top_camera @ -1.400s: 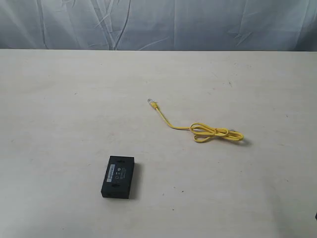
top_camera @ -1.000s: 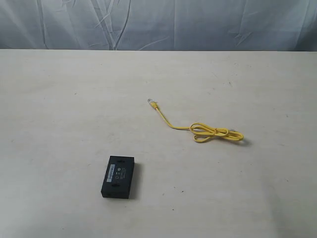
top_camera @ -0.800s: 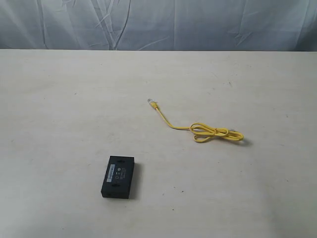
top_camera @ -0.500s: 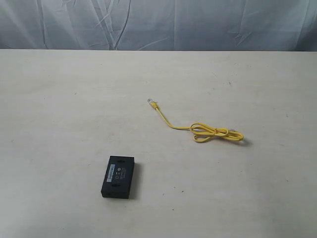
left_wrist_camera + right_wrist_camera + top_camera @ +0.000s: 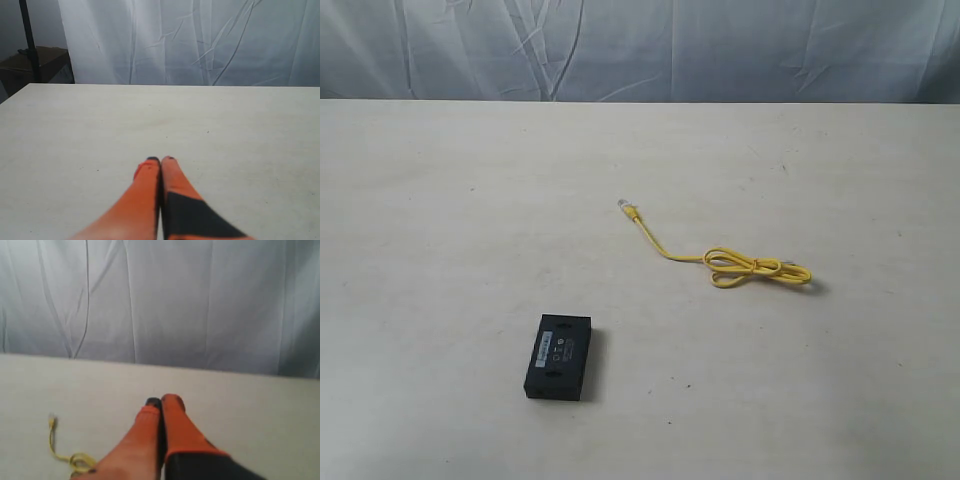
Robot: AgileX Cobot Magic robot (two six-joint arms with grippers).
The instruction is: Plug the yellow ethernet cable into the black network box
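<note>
My right gripper needs to grab the yellow ethernet cable just behind its clear plug [image 5: 638,223] next, to plug the cable into the black network box [image 5: 559,356].
The yellow ethernet cable [image 5: 720,259] lies on the table right of centre, one clear plug [image 5: 624,205] pointing left and its other end bundled in a small loop [image 5: 760,269]. The black network box [image 5: 559,356] sits flat near the front, left of centre, white label strip on top. Neither arm shows in the exterior view. In the left wrist view my left gripper [image 5: 160,159] is shut above bare table, nothing between its orange fingers. My right gripper [image 5: 162,401] is shut too and empty; beside it the cable [image 5: 60,449] shows low in that view.
A pale tabletop [image 5: 470,200] runs back to a wrinkled grey-white curtain [image 5: 720,50]. A dark stand and a brown box [image 5: 30,60] sit beyond the table's corner in the left wrist view.
A dark bit of the right arm at the exterior view's lower right edge has left the view. Cable and box have not moved.
</note>
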